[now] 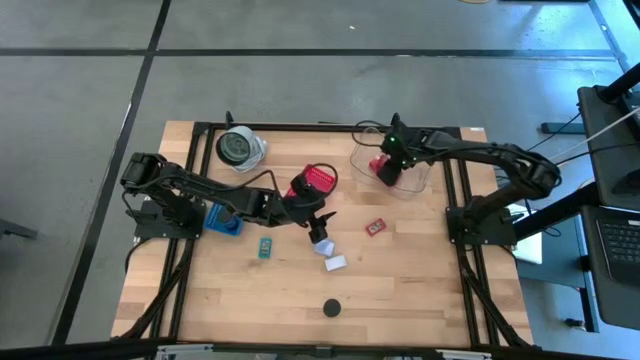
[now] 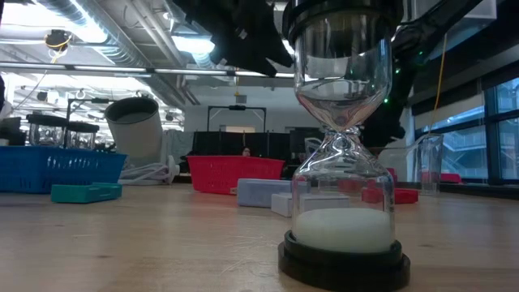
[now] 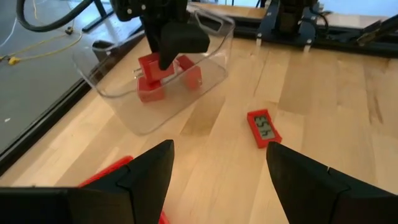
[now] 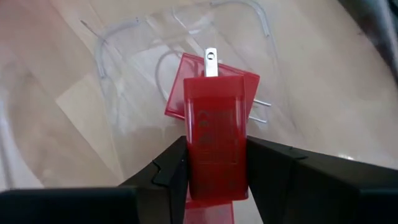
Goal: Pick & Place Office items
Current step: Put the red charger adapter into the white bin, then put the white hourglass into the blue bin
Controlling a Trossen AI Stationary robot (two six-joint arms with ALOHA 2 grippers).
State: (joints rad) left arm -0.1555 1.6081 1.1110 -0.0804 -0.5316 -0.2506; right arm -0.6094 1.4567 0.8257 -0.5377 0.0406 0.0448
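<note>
My right gripper opens next, since the red block (image 4: 216, 137) is inside the clear bin's rim and would drop onto the red blocks there.
My right gripper (image 1: 385, 172) reaches down into a clear plastic bin (image 1: 412, 178) at the table's far right, shut on a red block (image 4: 214, 134) with a metal tab at its free end. More red blocks (image 3: 189, 76) lie on the bin's bottom. My left gripper (image 1: 320, 222) hovers open at mid-table beside the red mesh basket (image 1: 320, 180), nothing between its fingers. Flat on the wood lie a small red item with a display (image 3: 263, 128), a teal piece (image 1: 264, 249) and two white rectangles (image 1: 336, 263). My right gripper pinches the red block by its two long sides (image 4: 194, 155) between its two fingers. The fingers come from above, slanting down, and lie along the block. The block's tabbed end (image 4: 211, 62) sticks out past the fingertips over another red block in the bin.
A blue tray (image 1: 224, 218) sits under the left arm. A grey round object (image 1: 240, 148) stands at the far left. An hourglass (image 2: 345, 162) with a black base stands near the front edge, seen from above as a black disc (image 1: 331, 308). Bare wood lies at the near left and right.
</note>
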